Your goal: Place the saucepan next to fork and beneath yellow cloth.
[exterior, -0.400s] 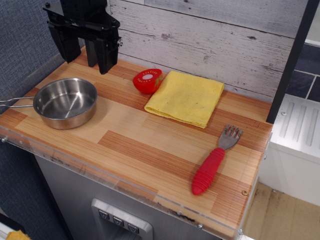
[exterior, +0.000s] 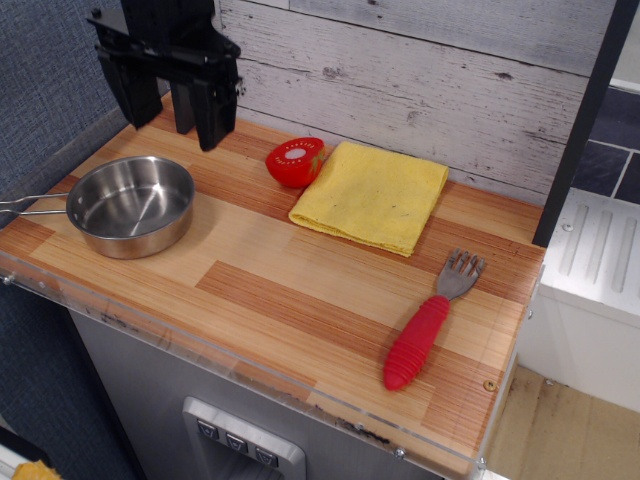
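Note:
My gripper grabs the saucepan by its rim (exterior: 191, 191) next, to set the saucepan beside the fork (exterior: 430, 322) and beneath the yellow cloth.
The shiny steel saucepan (exterior: 131, 205) sits at the left end of the wooden counter, its wire handle sticking out past the left edge. The yellow cloth (exterior: 371, 195) lies flat near the back wall, right of centre. The fork (exterior: 430, 322) with a red ribbed handle lies at the right front, tines pointing toward the back right. My black gripper (exterior: 172, 105) hangs above the back left of the counter, just behind and above the saucepan, its two fingers apart and empty.
A small red round object (exterior: 294, 162) sits against the cloth's left edge. A white plank wall runs along the back. The wooden counter (exterior: 280, 290) has a clear plastic lip along its front edge. A white appliance stands to the right.
The gripper has shifted very slightly; nothing on the counter has moved.

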